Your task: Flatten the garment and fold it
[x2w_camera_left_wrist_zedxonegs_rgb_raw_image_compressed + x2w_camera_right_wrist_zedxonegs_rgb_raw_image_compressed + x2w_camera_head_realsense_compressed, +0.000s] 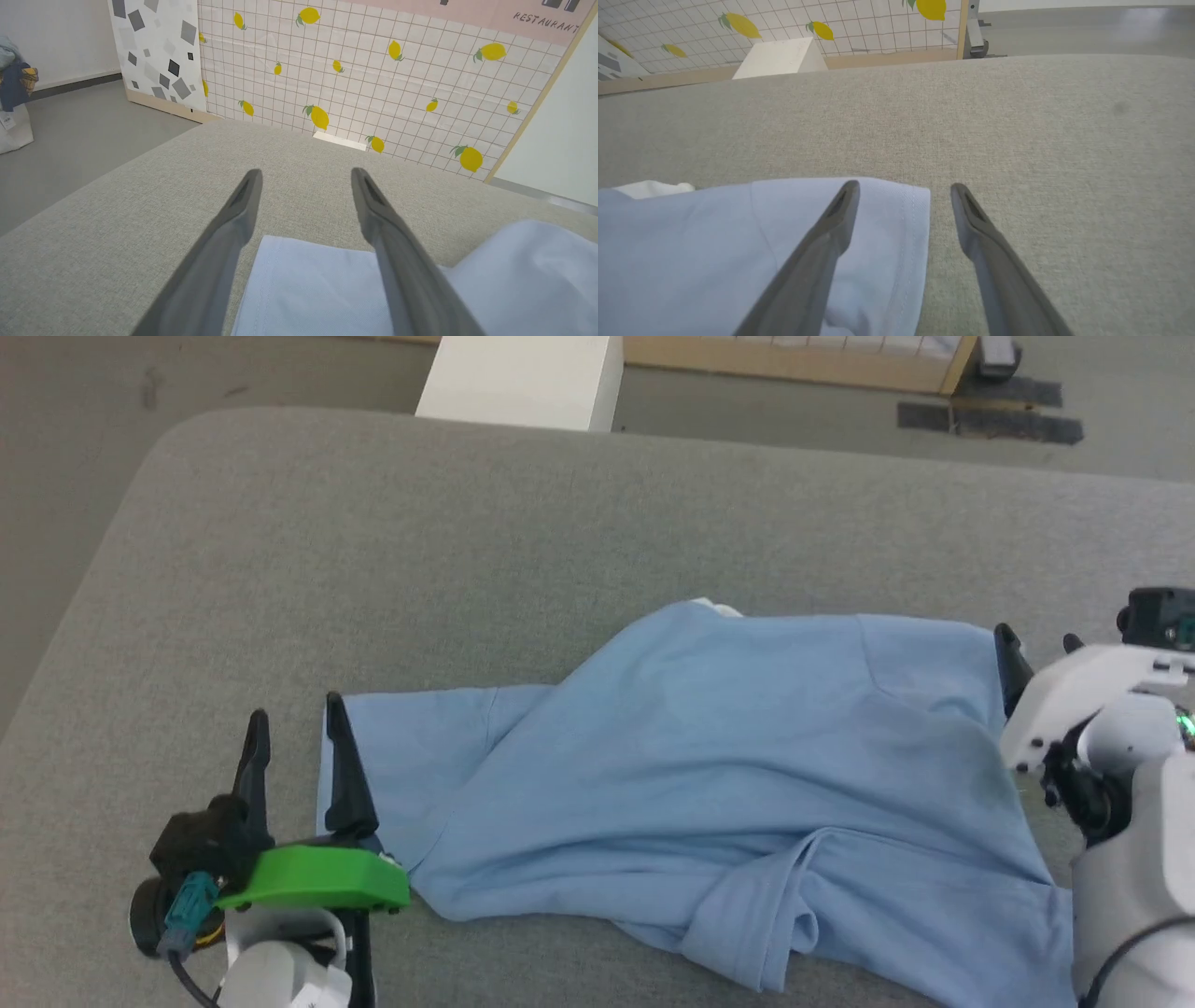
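The light blue T-shirt (709, 784) needs to be spread flat. My right gripper should grab it by its hemmed sleeve corner (977, 637) next.
The light blue T-shirt (709, 784) lies rumpled across the grey padded table (523, 532), one sleeve stretched out to the left and folds bunched at the front edge. A bit of white fabric (721, 609) peeks out at its far edge. My left gripper (294, 714) stands open above the left sleeve's hem (299, 275), one finger over the cloth and one over the table. My right gripper (1034, 639) is open at the shirt's right sleeve (878, 219); its left finger lies over the cloth, its right finger over bare table.
A white box (523, 378) stands on the floor beyond the table's far edge. Past it runs a tiled lemon-print wall panel (373, 79). The table's rounded left corner (177, 439) drops to grey floor. Bare table stretches behind the shirt.
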`<state>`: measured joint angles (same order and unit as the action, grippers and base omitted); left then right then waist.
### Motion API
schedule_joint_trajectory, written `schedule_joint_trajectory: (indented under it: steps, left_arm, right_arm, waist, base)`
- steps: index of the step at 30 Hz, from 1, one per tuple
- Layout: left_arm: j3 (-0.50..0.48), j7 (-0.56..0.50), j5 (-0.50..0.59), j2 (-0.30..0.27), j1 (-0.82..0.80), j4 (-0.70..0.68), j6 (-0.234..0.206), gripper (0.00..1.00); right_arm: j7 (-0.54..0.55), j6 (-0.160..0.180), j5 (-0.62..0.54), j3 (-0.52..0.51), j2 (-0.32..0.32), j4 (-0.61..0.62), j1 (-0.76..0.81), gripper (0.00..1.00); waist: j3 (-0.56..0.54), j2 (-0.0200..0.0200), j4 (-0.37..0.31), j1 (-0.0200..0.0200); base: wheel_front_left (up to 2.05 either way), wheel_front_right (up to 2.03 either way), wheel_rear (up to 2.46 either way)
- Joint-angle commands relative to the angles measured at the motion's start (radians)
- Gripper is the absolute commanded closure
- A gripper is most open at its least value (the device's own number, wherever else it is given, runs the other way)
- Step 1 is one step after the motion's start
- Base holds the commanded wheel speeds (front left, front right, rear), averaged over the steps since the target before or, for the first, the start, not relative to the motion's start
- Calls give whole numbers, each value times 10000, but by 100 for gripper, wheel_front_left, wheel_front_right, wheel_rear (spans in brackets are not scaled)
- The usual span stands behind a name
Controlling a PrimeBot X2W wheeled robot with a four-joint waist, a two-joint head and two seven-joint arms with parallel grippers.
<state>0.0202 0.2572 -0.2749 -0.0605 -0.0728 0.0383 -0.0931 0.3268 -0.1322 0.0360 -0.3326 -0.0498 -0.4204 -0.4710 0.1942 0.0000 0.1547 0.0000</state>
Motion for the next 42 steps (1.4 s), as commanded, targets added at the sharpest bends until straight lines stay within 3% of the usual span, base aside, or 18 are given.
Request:
schedule_joint_trajectory:
  steps: [1, 10, 11, 12, 13, 14, 19, 22, 30, 34, 37, 42]
  left_arm:
    - [38, 43, 91, 53, -250, -59, 100, 0]
    - [273, 44, 4, 99, -529, -178, 103, 0]
    - [266, 44, 0, 99, -536, -163, 95, 0]
    - [255, 44, 2, 100, -535, -148, 92, 0]
    - [234, 44, 16, 100, -519, -132, 83, 0]
    - [226, 44, 49, 100, -493, -99, 86, 0]
    - [41, 45, 235, 99, -407, 458, 348, 0]
    - [-20, -139, 189, -176, -398, 1025, 533, 0]
    - [-412, -3246, -534, -1772, -1227, 1911, 1318, 0]
    - [-647, -4916, -1179, -2209, -1755, 2217, 1474, 0]
    - [-801, -5752, -1518, -2375, -2085, 2462, 1414, 0]
    - [-985, -7098, -1777, -2617, -2452, 3007, 961, 0]
  right_arm:
    - [322, 15, -206, -172, -39, -406, -377, 0]
    - [2535, 15, -773, -347, -420, -1989, -1782, 0]
    - [2790, 15, -727, -219, -448, -2082, -1823, 22]
    - [2973, 15, -642, -86, -458, -2139, -1833, 65]
    - [3104, 15, -503, 58, -473, -2158, -1823, 86]
    - [3123, 15, -408, 166, -501, -2124, -1791, 100]
    - [2057, 15, -61, 289, -596, -1261, -1166, 100]
    - [1371, 15, 193, 313, -452, -497, -512, 100]
    - [883, 15, 988, 848, -133, 2039, 1458, 100]
    - [986, 15, 1295, 1023, -58, 2999, 2003, 100]
    - [1062, 15, 1458, 1181, -30, 3391, 2163, 100]
    - [1197, 15, 1587, 1447, -12, 3718, 2199, 100]
  waist:
    - [500, 0, 317, 0]
    - [1176, 0, 590, 0]
    - [1182, 0, 576, 0]
    - [1171, 0, 558, 0]
    - [1132, 0, 516, 0]
    - [1088, 0, 475, 0]
    - [635, 0, 183, 0]
    - [313, 0, -102, 0]
    - [93, 0, -1052, 0]
    - [441, 0, -1510, 0]
    - [726, 0, -1780, 0]
    - [1145, 0, -2103, 0]
  base:
    - [0, 0, 0]
    - [0, 0, 0]
    - [0, 0, 0]
    - [0, 0, 0]
    - [0, 0, 0]
    - [0, 0, 0]
    - [0, 0, 0]
    - [0, 0, 0]
    - [0, 0, 0]
    - [0, 0, 0]
    - [0, 0, 0]
    - [0, 0, 0]
